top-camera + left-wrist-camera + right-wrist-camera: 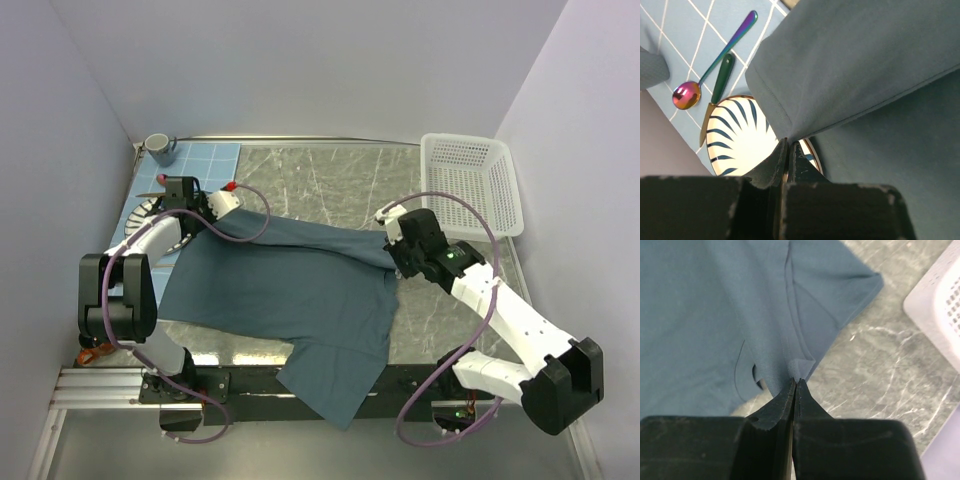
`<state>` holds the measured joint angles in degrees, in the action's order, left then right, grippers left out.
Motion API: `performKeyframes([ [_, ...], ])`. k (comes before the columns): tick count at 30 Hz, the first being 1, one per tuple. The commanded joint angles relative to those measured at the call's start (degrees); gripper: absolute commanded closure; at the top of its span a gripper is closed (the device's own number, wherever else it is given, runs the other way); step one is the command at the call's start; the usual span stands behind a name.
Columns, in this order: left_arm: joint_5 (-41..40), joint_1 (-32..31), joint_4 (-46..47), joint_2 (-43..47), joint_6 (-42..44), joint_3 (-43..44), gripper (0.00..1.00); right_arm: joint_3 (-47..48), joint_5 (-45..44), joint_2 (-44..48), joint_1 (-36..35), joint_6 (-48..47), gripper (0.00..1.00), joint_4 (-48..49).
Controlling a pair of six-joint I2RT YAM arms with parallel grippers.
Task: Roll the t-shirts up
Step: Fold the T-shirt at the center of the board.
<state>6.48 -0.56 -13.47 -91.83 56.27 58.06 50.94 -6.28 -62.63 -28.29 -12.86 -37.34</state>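
The t-shirt's corner hangs over the striped plate's rim, beside the t-shirt's lower layer. It would land short, so my left gripper should hold on and move about 5 cm down and about 5 cm back toward my base first, then let go.
A dark slate-blue t-shirt (290, 285) lies spread across the marble table, one part hanging over the near edge. My left gripper (213, 222) is shut on a corner of the t-shirt (850, 65) at its far left, lifted over the striped plate (742, 145). In the left wrist view the left gripper (788, 142) pinches the cloth's hem. My right gripper (392, 248) is shut on the t-shirt's right edge; in the right wrist view the right gripper (796, 382) nips a fold of the t-shirt (715, 315) by a straight stitched edge.
A white basket (473, 180) stands at the back right. A light blue gridded placemat (205, 160) at the back left holds a grey mug (159, 149), the striped plate (143, 212), a rainbow spoon (710, 65) and a green-handled knife (720, 82). Walls close both sides.
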Motion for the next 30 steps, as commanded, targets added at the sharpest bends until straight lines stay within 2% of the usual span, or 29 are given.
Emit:
performKeyframes([
  [1, 0.73, 0.21, -2.25, 1.39, 0.24, 0.03, 0.99, -1.19, 0.57, 1.37, -0.53, 0.12, 1.00, -0.54],
  [18, -1.56, 1.87, -3.31, 1.04, 2.79, -3.75, 0.99, -0.58, 6.11, 0.06, -1.68, -1.99, 1.00, -3.08],
  [23, -2.17, 2.58, -2.79, 0.86, 3.32, -4.89, 0.99, -0.58, 11.37, -2.32, -2.11, -3.48, 1.00, -4.05],
  [30, -2.26, 3.63, -3.23, 1.04, 3.32, -6.55, 0.99, -1.45, 10.68, -4.34, -2.73, -3.66, 1.00, -3.62],
])
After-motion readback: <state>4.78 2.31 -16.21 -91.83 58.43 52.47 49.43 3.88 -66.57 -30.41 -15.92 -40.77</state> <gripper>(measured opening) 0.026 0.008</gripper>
